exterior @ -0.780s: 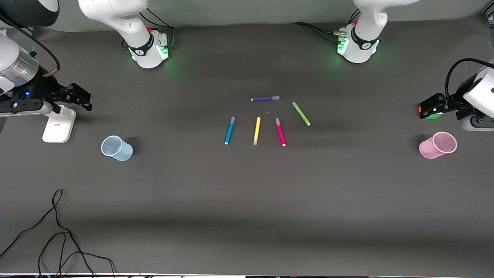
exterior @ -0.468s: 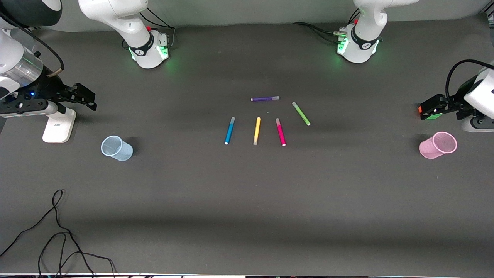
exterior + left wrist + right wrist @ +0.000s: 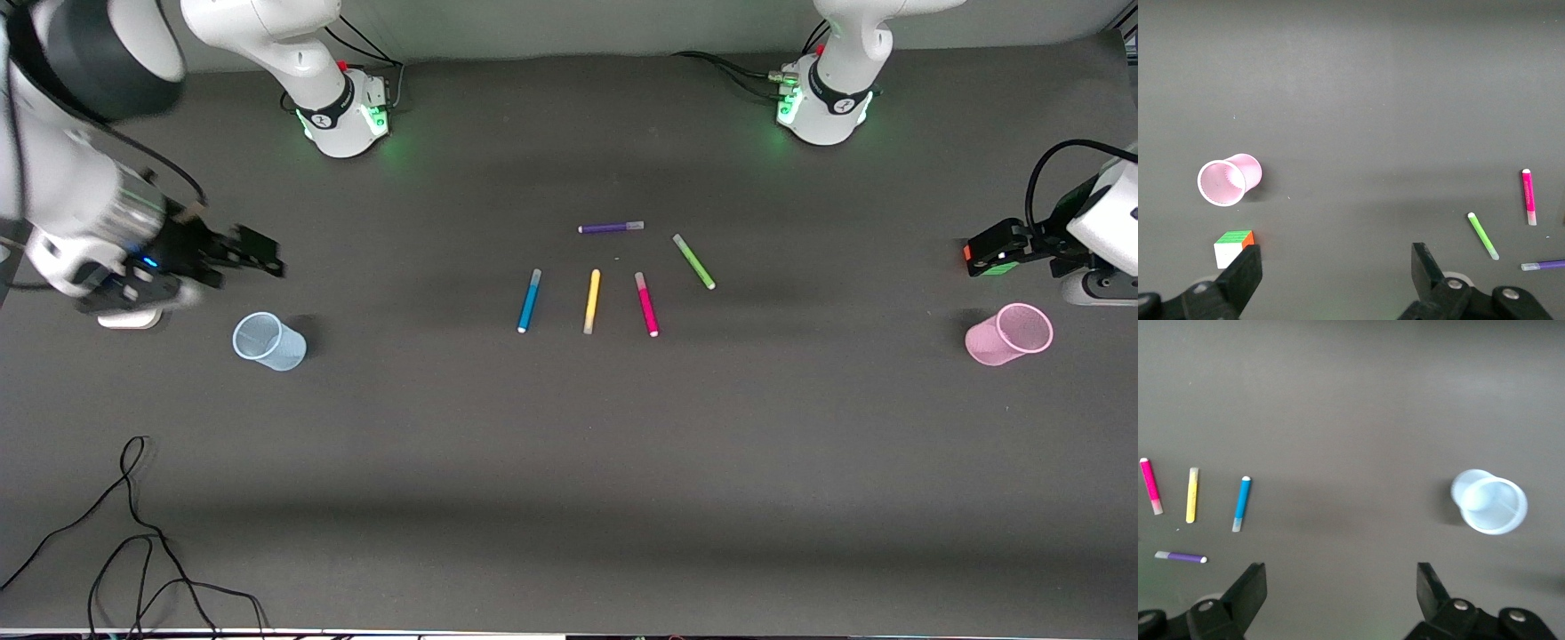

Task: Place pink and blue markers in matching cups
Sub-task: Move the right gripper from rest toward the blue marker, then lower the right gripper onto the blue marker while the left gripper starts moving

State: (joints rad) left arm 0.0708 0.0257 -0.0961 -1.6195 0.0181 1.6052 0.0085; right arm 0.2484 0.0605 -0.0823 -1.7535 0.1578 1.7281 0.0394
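Observation:
I will grab the blue marker by its blue body (image 3: 527, 306) next with my right gripper. Then I can put the marker in the matching pale blue cup (image 3: 270, 341).
The blue marker (image 3: 529, 300) and the pink marker (image 3: 646, 304) lie flat mid-table, a yellow pen between them. The pale blue cup (image 3: 268, 341) stands upright near the right arm's end. The pale pink cup (image 3: 1009, 334) stands upright near the left arm's end. My right gripper (image 3: 258, 251) is open and empty, up in the air near the blue cup; its wrist view (image 3: 1341, 577) shows the blue cup (image 3: 1489, 501), blue marker (image 3: 1241, 503) and pink marker (image 3: 1150, 495). My left gripper (image 3: 994, 242) is open and empty near the pink cup; its wrist view (image 3: 1337, 257) shows the pink cup (image 3: 1228, 180) and pink marker (image 3: 1528, 197).
A yellow pen (image 3: 592, 301), a green pen (image 3: 693, 261) and a purple pen (image 3: 611, 228) lie with the markers. A puzzle cube (image 3: 1233, 245) sits beside the pink cup, under the left gripper. A white stand (image 3: 124, 320) and loose cables (image 3: 133, 542) lie at the right arm's end.
My right gripper has swung toward the middle of the table, from beside the white stand to above the blue cup's area. The left arm has hardly moved.

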